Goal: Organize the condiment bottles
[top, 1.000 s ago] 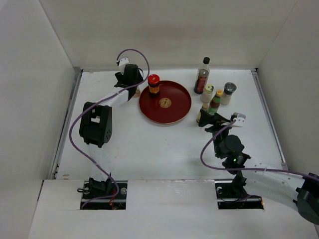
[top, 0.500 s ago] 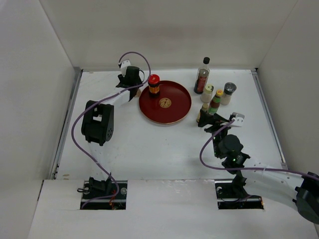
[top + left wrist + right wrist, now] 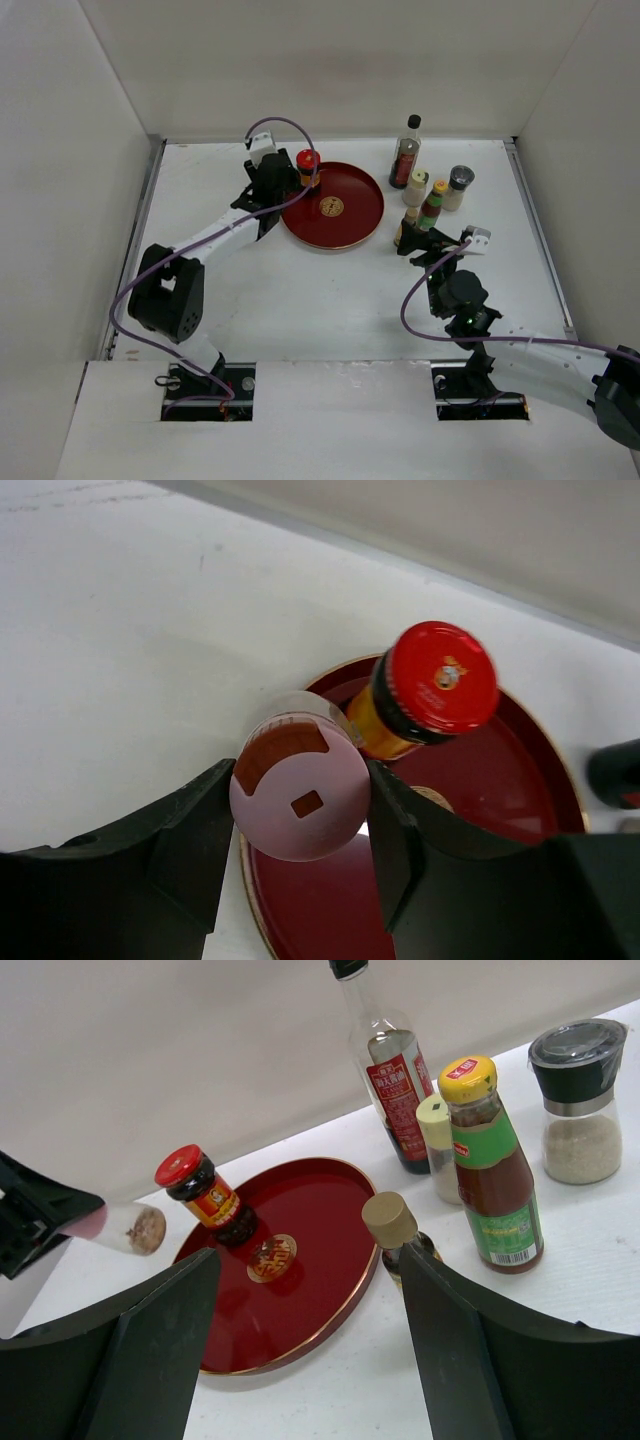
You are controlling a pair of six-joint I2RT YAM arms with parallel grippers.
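The pink-capped bottle (image 3: 300, 790) hangs at a tilt above the plate's rim and would fall and likely tip over if the robot opened now, so the left gripper has to keep holding it and should first lower it about 8 cm and move it about 3 cm to the right, then let go.
My left gripper (image 3: 300, 825) is shut on a small pink-capped bottle (image 3: 300, 790), held above the left rim of the round red plate (image 3: 500, 780). It is just beside the red-capped jar (image 3: 430, 685) standing on the plate; I cannot tell if they touch. From above, the left gripper (image 3: 275, 185) is left of that jar (image 3: 308, 165). My right gripper (image 3: 308, 1260) is open and empty, low over the table before a small tan-capped bottle (image 3: 392, 1225). Behind stand the yellow-capped sauce bottle (image 3: 490, 1170), cream-capped bottle (image 3: 435, 1145), tall black-capped bottle (image 3: 390, 1070) and grey-capped grinder (image 3: 580, 1100).
The plate (image 3: 350, 225) lies in the back middle of the white table. The bottle group (image 3: 430, 190) stands to its right, near the back wall. White walls enclose the table on three sides. The left arm's purple cable loops above its wrist.
My left arm has moved, bringing the gripper from the back left of the table to the plate's left rim beside the red-capped jar. The right arm has not moved.
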